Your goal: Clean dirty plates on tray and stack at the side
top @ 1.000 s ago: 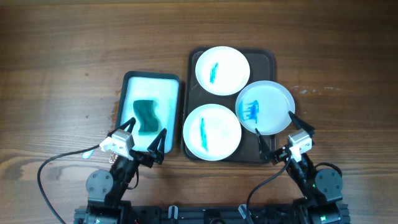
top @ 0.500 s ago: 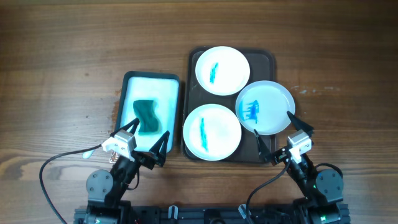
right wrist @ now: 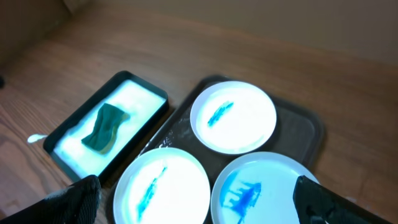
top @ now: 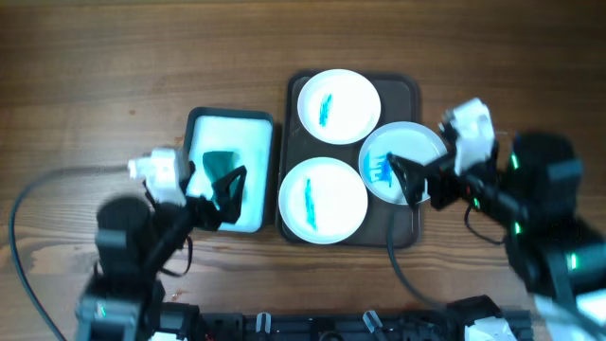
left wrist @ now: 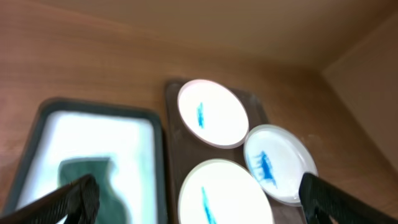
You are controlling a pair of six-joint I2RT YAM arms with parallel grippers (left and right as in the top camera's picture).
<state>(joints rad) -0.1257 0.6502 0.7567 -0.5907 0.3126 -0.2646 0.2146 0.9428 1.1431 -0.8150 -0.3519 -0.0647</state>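
Observation:
My right gripper should next grab the front plate's rim (top: pixel 365 202) on the side away from the basin (top: pixel 230 116), so the front plate's smeared side stays free for cleaning.
Three white plates smeared with blue lie on a dark tray (top: pixel 407 91): one at the back (top: pixel 339 106), one at the front left (top: pixel 322 200), one at the right (top: pixel 402 156). A green sponge (top: pixel 219 163) lies in a dark-rimmed basin (top: pixel 230 116) left of the tray. My left gripper (top: pixel 214 188) is open and empty above the basin's near part. My right gripper (top: pixel 423 183) is open and empty above the right plate's near edge. The left wrist view shows the sponge (left wrist: pixel 86 177) and the plates (left wrist: pixel 212 113). The right wrist view shows the right plate (right wrist: pixel 264 190) and the sponge (right wrist: pixel 106 126).
The wooden table (top: pixel 114 66) surrounds the tray and the basin. The left arm's cable (top: pixel 24 213) loops over the table's left front. The right plate overhangs the tray's right rim.
Both arms have lifted and moved away from the near edge. The left gripper now hangs over the basin, the right over the right plate. Plates and sponge have not moved.

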